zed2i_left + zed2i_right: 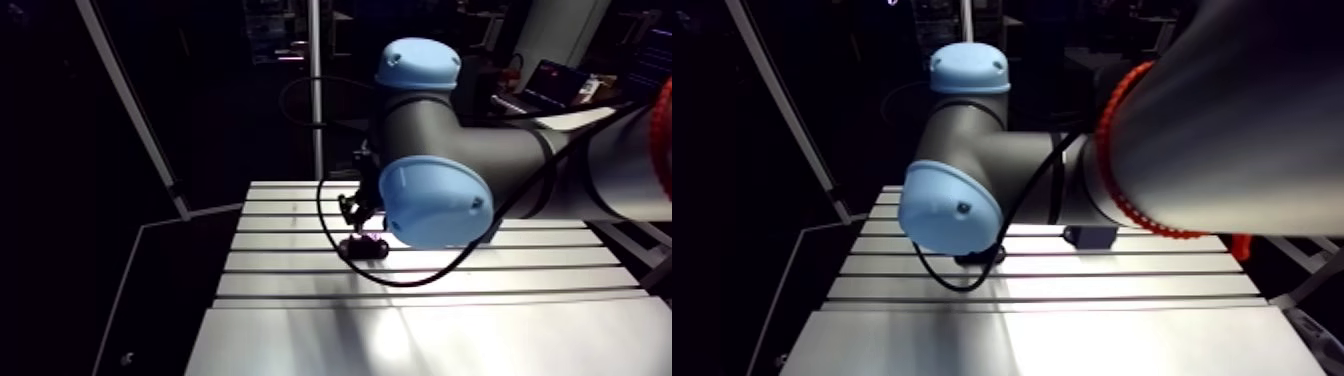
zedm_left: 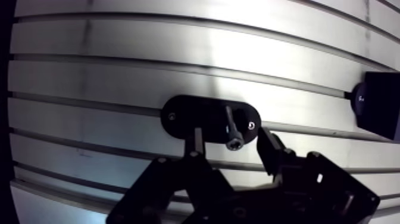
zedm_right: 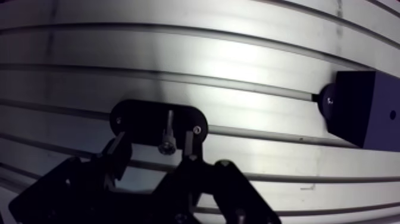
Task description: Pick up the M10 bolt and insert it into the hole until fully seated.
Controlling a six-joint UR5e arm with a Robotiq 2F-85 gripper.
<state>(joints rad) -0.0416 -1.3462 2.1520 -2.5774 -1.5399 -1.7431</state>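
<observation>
Next, the gripper grips the bolt by its head (image 2: 234, 142) to insert it into the hole, since the bolt stands head up in the black holder (image 2: 184, 113).
In the wrist view the bolt (image 2: 233, 130), a dark socket-head screw, rests at a black oval holder (image 2: 184, 113) on the slotted table, its head towards the camera. My gripper (image 2: 231, 137) hangs right over it, open. One finger (image 2: 196, 142) stands on each side of the bolt, with a gap on both sides. In the arm view the gripper (image 1: 360, 215) is low over the same holder (image 1: 366, 246), partly hidden by the arm's blue joint cap. I cannot make out a hole in the black block.
A black block (image 3: 360, 107) with a rounded, screwed-down tab at its foot sits on a table slot, off to one side of the gripper, and shows in the arm view too (image 1: 1090, 235). The slotted aluminium table (image 1: 300, 320) spreads out around the holder.
</observation>
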